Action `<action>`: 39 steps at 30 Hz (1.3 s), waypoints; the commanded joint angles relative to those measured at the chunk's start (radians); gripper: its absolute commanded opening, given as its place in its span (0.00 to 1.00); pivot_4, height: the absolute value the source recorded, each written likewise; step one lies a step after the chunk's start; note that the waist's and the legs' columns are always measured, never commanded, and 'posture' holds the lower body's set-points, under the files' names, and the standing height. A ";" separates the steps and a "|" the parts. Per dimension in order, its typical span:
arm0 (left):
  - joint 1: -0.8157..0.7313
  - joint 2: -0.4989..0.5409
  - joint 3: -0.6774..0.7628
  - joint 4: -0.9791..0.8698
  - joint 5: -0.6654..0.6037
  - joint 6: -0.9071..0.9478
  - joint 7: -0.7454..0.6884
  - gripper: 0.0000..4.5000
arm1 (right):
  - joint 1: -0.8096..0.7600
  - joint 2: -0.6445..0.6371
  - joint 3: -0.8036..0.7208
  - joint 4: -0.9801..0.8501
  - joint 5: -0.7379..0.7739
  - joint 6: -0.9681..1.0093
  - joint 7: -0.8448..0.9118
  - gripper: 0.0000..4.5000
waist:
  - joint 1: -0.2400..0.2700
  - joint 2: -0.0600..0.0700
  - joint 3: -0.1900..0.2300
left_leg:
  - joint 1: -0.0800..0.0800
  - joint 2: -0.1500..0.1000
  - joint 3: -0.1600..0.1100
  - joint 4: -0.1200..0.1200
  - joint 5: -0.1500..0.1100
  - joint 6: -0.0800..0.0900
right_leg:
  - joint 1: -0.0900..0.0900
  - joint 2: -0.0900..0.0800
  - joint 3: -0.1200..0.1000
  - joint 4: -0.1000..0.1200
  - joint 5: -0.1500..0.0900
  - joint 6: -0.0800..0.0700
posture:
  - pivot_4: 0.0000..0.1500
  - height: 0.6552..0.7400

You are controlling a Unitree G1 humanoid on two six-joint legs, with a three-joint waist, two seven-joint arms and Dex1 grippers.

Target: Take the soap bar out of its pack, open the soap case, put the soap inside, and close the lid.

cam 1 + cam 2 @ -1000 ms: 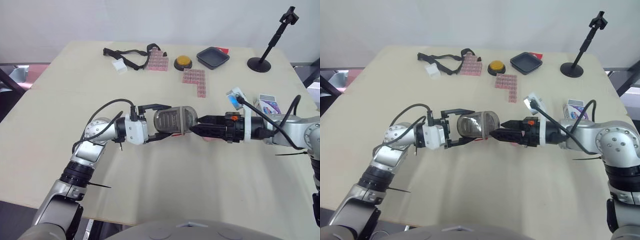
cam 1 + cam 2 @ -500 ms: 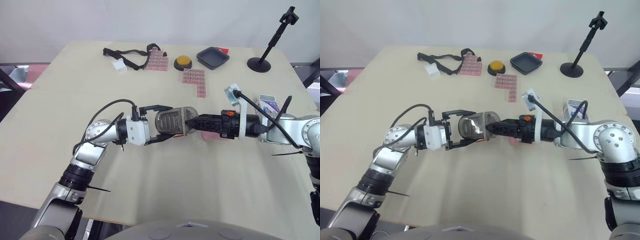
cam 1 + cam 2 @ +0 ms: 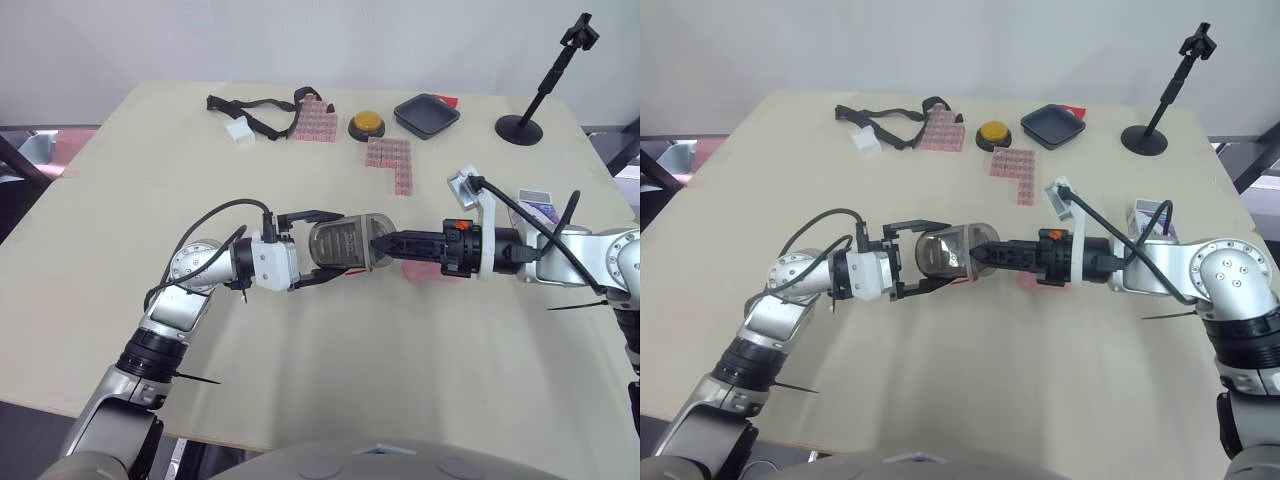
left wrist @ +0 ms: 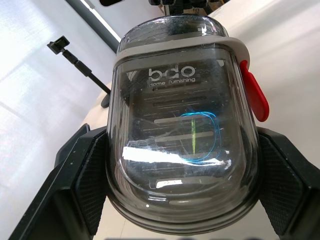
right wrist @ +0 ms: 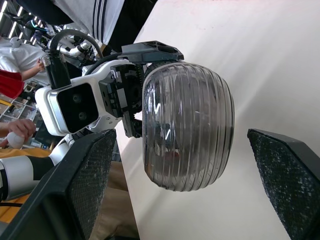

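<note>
The soap case [image 3: 345,241] needs to be open for the soap bar, so the robot's right gripper should next grab the ribbed lid by its rounded end [image 3: 378,226].
My left gripper [image 3: 332,247] is shut on the smoky transparent soap case [image 3: 345,241] and holds it just above the table's middle. The case's lid is closed, with a red latch [image 4: 254,95] on one side. My right gripper [image 3: 384,245] stands open at the case's rounded far end, a finger [image 5: 85,175] on each side of the case [image 5: 186,131] and not pressing it. A pink piece [image 3: 1026,283], perhaps the soap bar, lies on the table under the right gripper. The white and purple soap pack [image 3: 537,209] lies at the right edge.
At the back of the table [image 3: 300,340] are a black strap with a white block [image 3: 240,131], two pink block sheets [image 3: 313,121] [image 3: 390,157], a yellow button [image 3: 366,123], a black tray [image 3: 425,113] and a black stand [image 3: 520,126].
My right gripper is still at the case's end, and its fingers are open around it. The left gripper keeps the case still.
</note>
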State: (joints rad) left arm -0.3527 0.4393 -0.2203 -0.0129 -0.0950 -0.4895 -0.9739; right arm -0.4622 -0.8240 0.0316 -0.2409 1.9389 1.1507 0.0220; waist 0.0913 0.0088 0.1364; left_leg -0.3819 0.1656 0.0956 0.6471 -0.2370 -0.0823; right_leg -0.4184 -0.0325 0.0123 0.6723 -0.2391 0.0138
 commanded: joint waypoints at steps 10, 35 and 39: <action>-0.017 0.007 -0.010 -0.016 -0.013 -0.005 0.009 0.77 | 0.004 0.015 -0.003 0.018 0.021 -0.034 -0.004 0.53 | -0.001 0.000 0.000 | 0.000 0.000 0.000 0.000 0.000 0.000 | 0.000 0.000 0.000 0.000 0.000 0.000 | 1.00 0.87; 0.015 0.030 -0.017 -0.032 -0.014 -0.006 0.027 0.77 | 0.060 0.001 -0.057 0.036 0.033 0.050 0.248 0.44 | 0.000 0.000 0.000 | -0.001 0.000 0.000 0.000 0.000 0.000 | 0.000 0.000 -0.001 -0.002 0.000 0.000 | 1.00 0.87; 0.017 0.033 -0.024 -0.032 -0.012 -0.003 0.027 0.77 | 0.056 -0.016 -0.060 0.041 0.033 0.052 0.247 0.44 | -0.001 0.000 0.000 | -0.001 0.000 0.000 0.000 0.000 0.000 | 0.000 0.000 -0.001 -0.002 0.000 0.000 | 1.00 0.87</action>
State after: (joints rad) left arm -0.3379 0.4660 -0.2490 -0.0293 -0.1053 -0.4898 -0.9573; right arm -0.3926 -0.8304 -0.0043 -0.1762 1.9408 1.2025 0.2470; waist 0.0901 0.0088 0.1364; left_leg -0.3826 0.1660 0.0955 0.6466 -0.2370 -0.0823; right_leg -0.4181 -0.0325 0.0111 0.6708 -0.2392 0.0136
